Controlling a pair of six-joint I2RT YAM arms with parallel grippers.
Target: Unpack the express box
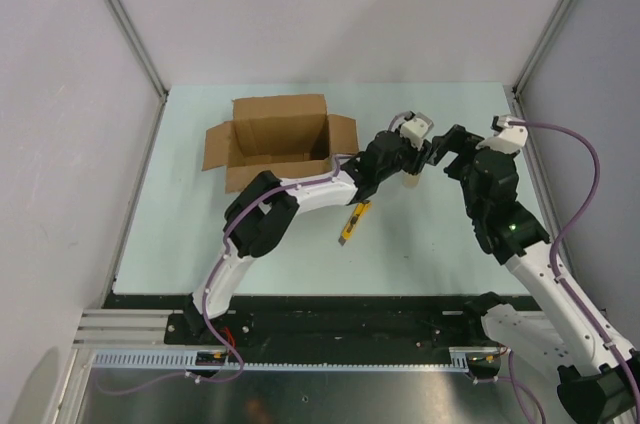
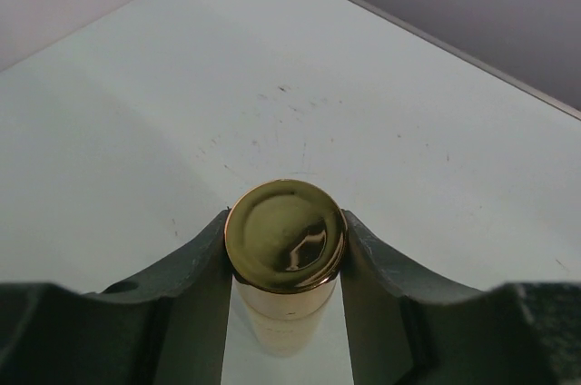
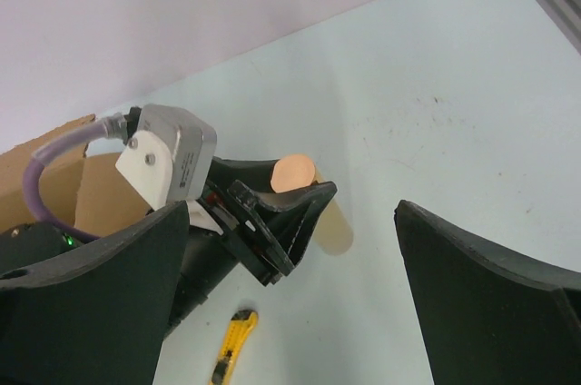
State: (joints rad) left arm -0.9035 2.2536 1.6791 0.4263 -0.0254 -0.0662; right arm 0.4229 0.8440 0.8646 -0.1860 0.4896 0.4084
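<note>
The small tan cylinder's base is at the flat table, so the cylinder would stay standing. My left gripper should open.
The express box [image 1: 280, 139] is a brown cardboard carton at the back left of the table, its top flaps folded out and its inside dark. A corner of the express box [image 3: 50, 176] also shows in the right wrist view. My left gripper [image 1: 404, 166] has reached right of the box and is shut on a small tan cylinder [image 2: 285, 236] with a shiny gold cap, held upright by the cap. My right gripper [image 3: 290, 212] hangs open just to the right of that cylinder [image 3: 338, 226], nothing between its fingers.
A yellow utility knife [image 1: 352, 224] lies on the pale green table [image 1: 450, 234] in front of the left forearm, and the knife [image 3: 231, 358] shows again below the right gripper. Metal frame posts and grey walls border the table.
</note>
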